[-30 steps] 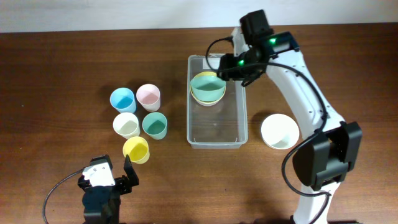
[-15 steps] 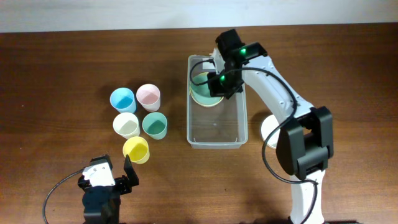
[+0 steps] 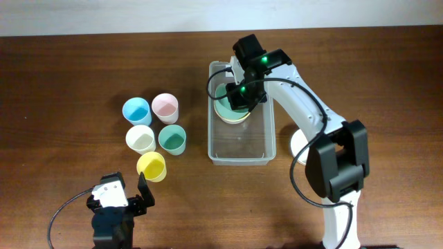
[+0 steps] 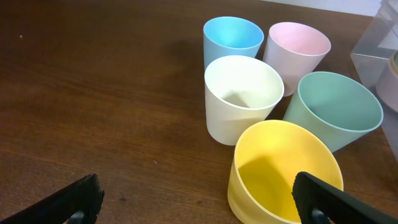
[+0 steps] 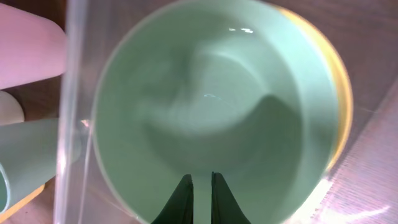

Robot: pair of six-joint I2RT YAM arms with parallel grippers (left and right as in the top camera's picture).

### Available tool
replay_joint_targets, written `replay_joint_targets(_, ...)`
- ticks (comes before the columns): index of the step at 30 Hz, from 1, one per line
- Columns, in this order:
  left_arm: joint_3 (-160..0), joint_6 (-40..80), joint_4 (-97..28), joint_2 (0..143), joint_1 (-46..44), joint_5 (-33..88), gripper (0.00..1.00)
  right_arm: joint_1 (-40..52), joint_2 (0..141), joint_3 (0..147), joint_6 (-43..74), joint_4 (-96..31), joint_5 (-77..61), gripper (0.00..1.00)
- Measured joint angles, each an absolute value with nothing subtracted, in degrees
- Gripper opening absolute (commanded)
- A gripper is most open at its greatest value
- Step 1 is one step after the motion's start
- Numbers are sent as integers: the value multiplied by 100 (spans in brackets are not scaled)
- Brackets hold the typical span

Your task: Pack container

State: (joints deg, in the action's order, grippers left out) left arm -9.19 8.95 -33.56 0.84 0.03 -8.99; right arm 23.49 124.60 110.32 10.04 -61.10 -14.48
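Note:
The right gripper's closed fingers hover inside the green bowl and the bowl's rim is outside them, so the right gripper would go up alone if the robot lifted it now.
The clear container stands in the middle of the table. At its far end sits a green bowl nested in a yellow bowl. My right gripper hangs right over the green bowl, shut, with nothing between its fingers. In the overhead view its wrist hides most of the bowl. The container's wall crosses the left of the right wrist view. My left gripper rests open at the near left, the yellow cup by its right finger.
Left of the container stand several cups: blue, pink, white, green and yellow. A white bowl sits right of the container, partly under the right arm.
My right gripper moved left and down over the bowl stack and closed its fingers. The left arm has not moved.

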Motion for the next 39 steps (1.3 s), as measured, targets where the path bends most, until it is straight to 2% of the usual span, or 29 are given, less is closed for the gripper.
replay_joint_targets(2, -919, 895, -3356, 84, 3, -899, 99, 2373, 12309, 11028, 978, -6114, -1435, 11)
replay_joint_targets(5, -919, 895, -3356, 84, 3, -899, 99, 2447, 11946, 11028, 867, -6173, -1444, 22)
replay_joint_targets(11, -919, 895, -3356, 84, 3, -899, 100, 2493, 11837, 11028, 475, -6425, -1745, 33)
replay_joint_targets(24, -919, 895, -3356, 84, 3, -899, 99, 2794, 11928, 11028, -303, -6436, -1977, 35)
replay_joint_targets(28, -919, 895, -3356, 84, 3, -899, 99, 2794, 12193, 11028, -344, -6372, -1800, 34)
replay_joint_targets(32, -919, 895, -3356, 84, 3, -899, 99, 2794, 12477, 11028, -373, -6274, -1625, 22)
replay_joint_targets(37, -919, 895, -3356, 84, 3, -899, 99, 2794, 12586, 11000, -375, -6189, -1498, 14)
replay_joint_targets(39, -919, 895, -3356, 84, 3, -899, 99, 2794, 12586, 11000, -375, -6121, -1431, 6)
